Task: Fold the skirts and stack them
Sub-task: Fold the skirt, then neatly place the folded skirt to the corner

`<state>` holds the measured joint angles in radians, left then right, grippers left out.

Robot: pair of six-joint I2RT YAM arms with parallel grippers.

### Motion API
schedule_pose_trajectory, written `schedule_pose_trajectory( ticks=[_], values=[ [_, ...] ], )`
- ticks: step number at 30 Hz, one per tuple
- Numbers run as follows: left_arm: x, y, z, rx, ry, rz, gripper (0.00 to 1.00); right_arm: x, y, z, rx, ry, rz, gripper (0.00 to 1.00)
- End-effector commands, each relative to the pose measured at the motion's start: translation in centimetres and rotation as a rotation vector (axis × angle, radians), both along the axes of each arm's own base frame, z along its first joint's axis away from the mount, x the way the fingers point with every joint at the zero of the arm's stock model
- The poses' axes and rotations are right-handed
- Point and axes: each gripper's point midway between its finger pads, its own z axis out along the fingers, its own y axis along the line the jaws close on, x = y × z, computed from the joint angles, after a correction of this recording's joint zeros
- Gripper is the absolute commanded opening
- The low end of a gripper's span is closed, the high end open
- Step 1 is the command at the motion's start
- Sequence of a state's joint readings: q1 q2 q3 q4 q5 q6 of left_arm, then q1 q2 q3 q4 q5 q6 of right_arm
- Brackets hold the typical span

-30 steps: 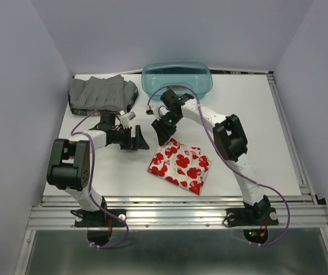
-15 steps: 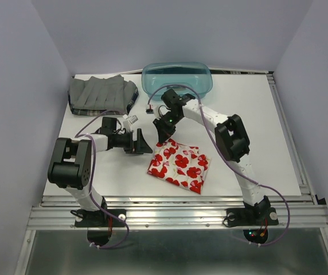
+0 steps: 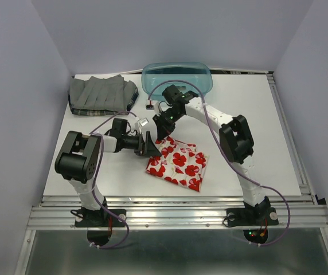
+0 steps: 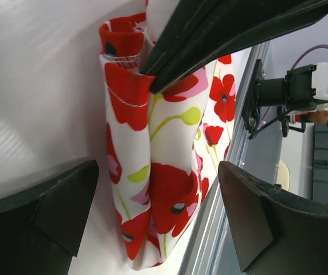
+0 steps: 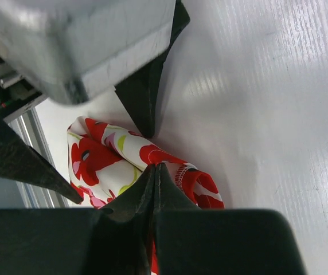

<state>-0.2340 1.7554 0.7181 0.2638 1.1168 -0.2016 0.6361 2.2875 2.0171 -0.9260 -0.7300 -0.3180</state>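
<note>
I should next grab the folded white skirt with my left gripper to stack it on the grey skirt point(image 3: 100, 93), holding it by its rolled edge point(image 3: 157, 155).
The white skirt with red flowers point(image 3: 179, 166) lies folded near the table's middle. My right gripper point(image 3: 163, 137) is shut on its far left corner; in the right wrist view the closed tips point(image 5: 154, 167) pinch the bunched cloth point(image 5: 104, 157). My left gripper point(image 3: 151, 146) stands open at the skirt's left edge. In the left wrist view that gripper point(image 4: 158, 217) straddles the rolled edge point(image 4: 152, 183) without touching it. The grey pleated skirt point(image 3: 100, 93) lies at the far left on the plaid skirt point(image 3: 132, 102), of which only the edges show.
A teal plastic basket point(image 3: 177, 78) stands at the table's far edge, just behind the right arm. Metal rails point(image 3: 175, 213) run along the near edge. The two grippers sit very close together, the right fingers point(image 4: 227, 34) just above the left gripper's gap.
My right gripper has shut on the red-flowered skirt's corner. The left gripper has slid right up to the skirt's left edge, still open. The skirt's left corner has bunched slightly.
</note>
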Motion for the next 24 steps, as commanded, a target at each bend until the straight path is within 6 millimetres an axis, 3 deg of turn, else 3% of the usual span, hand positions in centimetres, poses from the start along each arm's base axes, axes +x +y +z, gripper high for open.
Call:
schedule_pose_trajectory(
  ticks=[1,6,12,15,19,24],
  values=[
    [-1.6,-0.8,-1.0,0.011,0.038,-0.021,0.98,0.4,0.8,3.4,0.071,-0.080,0.010,0.01],
    [-1.8,-1.1,-1.6,0.033,0.045,0.002,0.98,1.9,1.1,4.6,0.088,-0.117,-0.019,0.01],
    [-0.8,-1.3,-3.4,0.065,0.105,0.038,0.87,2.7,1.2,5.4,0.110,-0.125,-0.048,0.01],
    [-0.9,-1.8,-3.3,0.054,0.096,0.033,0.84,2.7,1.4,5.6,0.124,-0.127,-0.060,0.01],
    [-1.0,-2.4,-3.2,0.041,0.100,0.020,0.71,3.0,1.4,5.6,0.122,-0.138,-0.067,0.01],
    [-1.2,-2.3,-3.7,0.050,0.123,0.030,0.68,4.4,1.0,5.8,0.121,-0.154,-0.109,0.01]
  ],
)
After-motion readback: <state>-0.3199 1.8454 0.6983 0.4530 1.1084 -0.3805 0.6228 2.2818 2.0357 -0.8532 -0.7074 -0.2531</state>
